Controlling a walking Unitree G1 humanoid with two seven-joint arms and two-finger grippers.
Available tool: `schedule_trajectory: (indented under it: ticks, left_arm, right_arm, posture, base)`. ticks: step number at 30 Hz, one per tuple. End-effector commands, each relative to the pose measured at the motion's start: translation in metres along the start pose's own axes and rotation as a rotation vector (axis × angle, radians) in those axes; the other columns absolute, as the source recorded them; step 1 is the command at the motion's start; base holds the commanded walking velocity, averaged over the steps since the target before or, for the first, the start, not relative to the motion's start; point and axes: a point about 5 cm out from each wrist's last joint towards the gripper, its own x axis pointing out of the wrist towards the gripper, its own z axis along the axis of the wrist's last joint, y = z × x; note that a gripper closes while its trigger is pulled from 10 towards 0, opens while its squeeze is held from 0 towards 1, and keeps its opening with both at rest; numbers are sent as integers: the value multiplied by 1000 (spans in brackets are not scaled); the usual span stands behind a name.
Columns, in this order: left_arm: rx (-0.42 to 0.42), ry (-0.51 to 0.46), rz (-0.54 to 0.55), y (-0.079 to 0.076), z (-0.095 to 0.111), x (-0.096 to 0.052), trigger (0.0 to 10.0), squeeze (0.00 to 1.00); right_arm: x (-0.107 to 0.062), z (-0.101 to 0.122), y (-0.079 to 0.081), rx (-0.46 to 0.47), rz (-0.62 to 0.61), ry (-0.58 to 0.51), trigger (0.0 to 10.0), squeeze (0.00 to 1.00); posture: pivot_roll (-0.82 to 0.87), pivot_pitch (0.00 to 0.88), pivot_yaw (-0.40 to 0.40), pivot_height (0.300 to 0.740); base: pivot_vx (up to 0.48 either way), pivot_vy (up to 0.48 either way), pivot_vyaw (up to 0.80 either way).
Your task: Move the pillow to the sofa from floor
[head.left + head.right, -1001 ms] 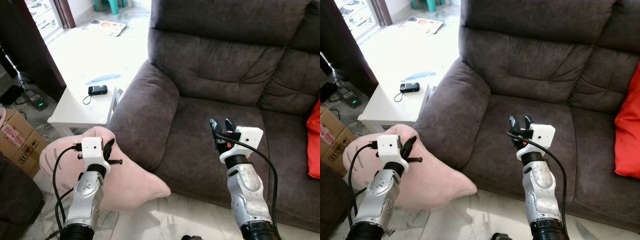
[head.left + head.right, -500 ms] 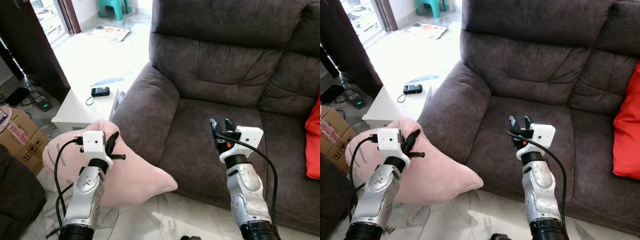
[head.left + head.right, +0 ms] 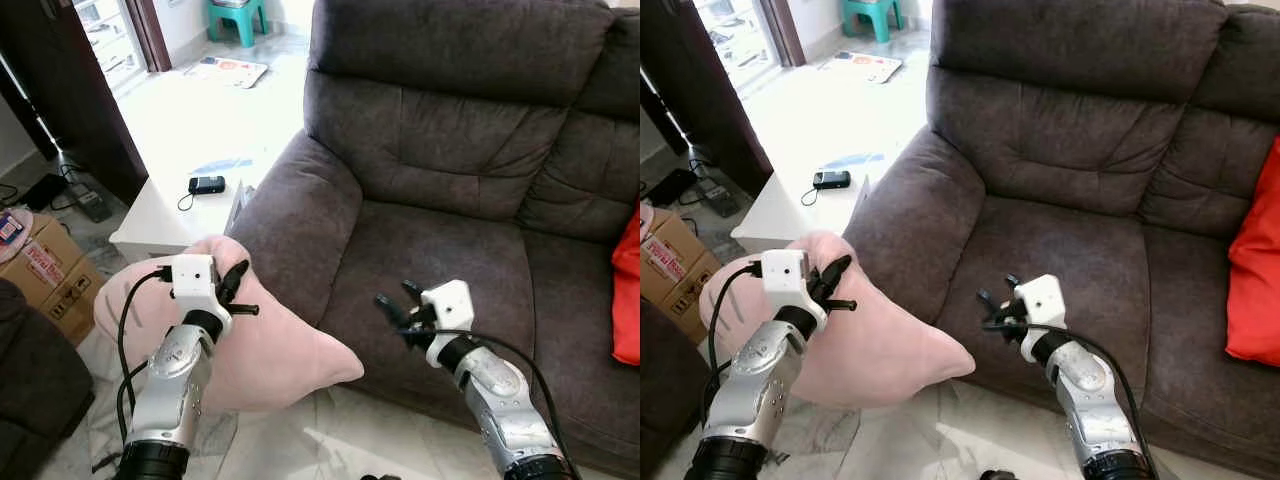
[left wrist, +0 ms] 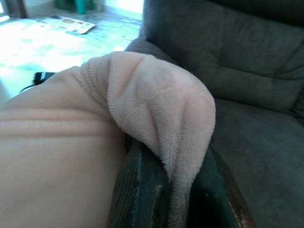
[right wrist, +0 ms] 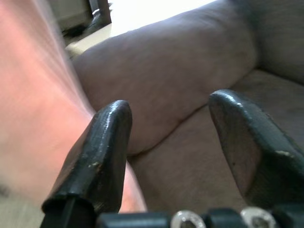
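Observation:
The pillow will next be lifted onto the sofa [image 3: 430, 250] with both hands, so my right gripper will grab it by its tapered corner [image 3: 345, 362].
A soft pink pillow [image 3: 270, 350] hangs off the floor in front of the sofa's left armrest. My left gripper [image 3: 233, 285] is shut on a fold of it near its top; the pinched plush [image 4: 161, 114] bulges over the black fingers [image 4: 137, 190] in the left wrist view. My right gripper [image 3: 392, 305] is open, low before the dark brown sofa's seat [image 3: 440, 260] and turned toward the pillow's right corner, a short gap from it. Between its fingers [image 5: 99, 156] I see the armrest and the pillow's pink edge [image 5: 38, 118].
A white side table [image 3: 170, 215] with a black phone [image 3: 207, 184] stands left of the armrest. Cardboard boxes [image 3: 45, 270] lie at far left. A red cushion [image 3: 627, 290] rests on the sofa's right seat. Pale tiled floor [image 3: 330, 440] lies below.
My right gripper has dropped and swung left, from pointing upward to pointing at the pillow. The left gripper has carried the pillow slightly up and toward the sofa. The camera has shifted a little.

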Motion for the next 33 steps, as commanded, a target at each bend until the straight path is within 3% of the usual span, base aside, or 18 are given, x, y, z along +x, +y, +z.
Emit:
schedule_trajectory:
  ticks: [1,7,12,13,14,20,33]
  left_arm:
    - [14,-152,-102,-16,37,10,10000,0]
    - [-9,-161,-168,-22,49,13,10000,0]
    - [-12,-158,-230,-28,54,14,10000,0]
    - [-15,-159,-233,-28,55,14,10000,0]
    - [-16,-156,-240,-29,55,14,10000,0]
    - [-23,-159,-311,-37,62,13,10000,0]
    - [-57,-153,-392,-46,69,9,10000,0]
  right_arm:
    - [-3,-10,4,2,40,52,10000,1000]
    - [-8,-24,15,-58,162,151,10000,1000]
    - [-13,-32,16,-108,193,218,10000,1000]
    - [-13,-33,16,-111,194,224,10000,878]
    - [-14,-35,16,-113,205,237,10000,0]
    - [-21,-51,17,-131,234,347,10000,0]
    - [-21,-66,4,-153,114,469,10000,0]
  posture:
    - [-10,73,3,740]
    - [-10,81,6,740]
    - [-9,81,7,740]
    - [-10,80,7,740]
    - [-11,80,7,740]
    - [-4,79,3,740]
    - [3,76,-3,740]
  base:
    - [0,0,0]
    - [0,0,0]
    - [0,0,0]
    - [0,0,0]
    - [0,0,0]
    - [0,0,0]
    - [0,0,0]
